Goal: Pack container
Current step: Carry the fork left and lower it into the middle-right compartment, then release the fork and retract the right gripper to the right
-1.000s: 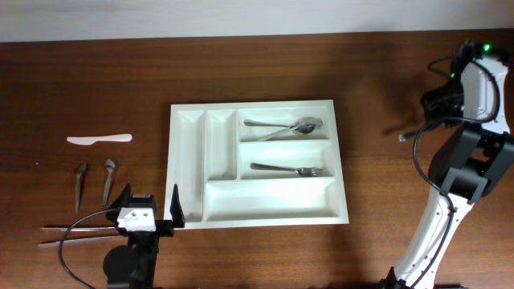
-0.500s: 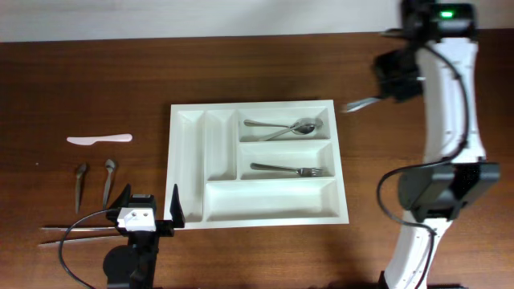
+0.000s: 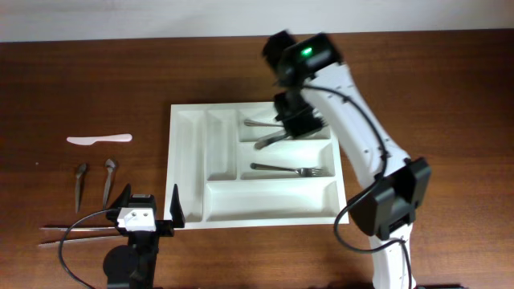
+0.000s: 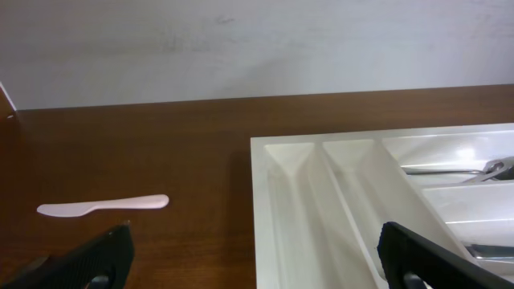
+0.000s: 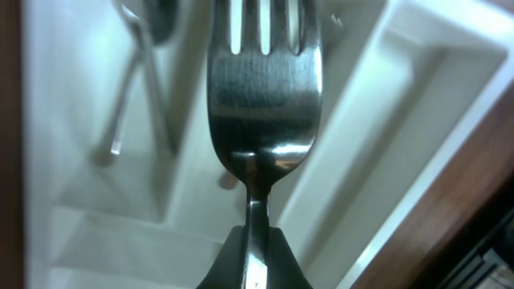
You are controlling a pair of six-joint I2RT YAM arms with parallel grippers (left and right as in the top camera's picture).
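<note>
The fork (image 3: 273, 139) hangs high, slanting across a divider of the tray, so my right gripper lowers it into the tray's middle section (image 3: 303, 156) before releasing it.
The white cutlery tray (image 3: 172, 160) lies mid-table; it also shows in the left wrist view (image 4: 297, 201) and the right wrist view (image 5: 401, 96). My right gripper (image 3: 297, 122) hovers over the tray's upper right compartments, shut on a metal fork (image 3: 270, 141), (image 5: 261, 88) with tines pointing away from the jaws (image 5: 255, 257). A spoon (image 3: 259, 124) lies in the top short compartment and a fork (image 3: 293, 169) in the one below it. My left gripper (image 3: 150, 210) is open and empty near the front edge, by the tray's left front corner (image 4: 257, 269).
A white plastic knife (image 3: 99, 139), (image 4: 103, 205) lies left of the tray. Two small metal utensils (image 3: 79, 186), (image 3: 108, 181) lie below it. Long thin sticks (image 3: 72, 233) lie by the left arm's base. The right arm's base stands at the front right (image 3: 389, 205).
The right arm has swung from the far right of the table leftward to above the tray, carrying the fork. The left arm has not moved.
</note>
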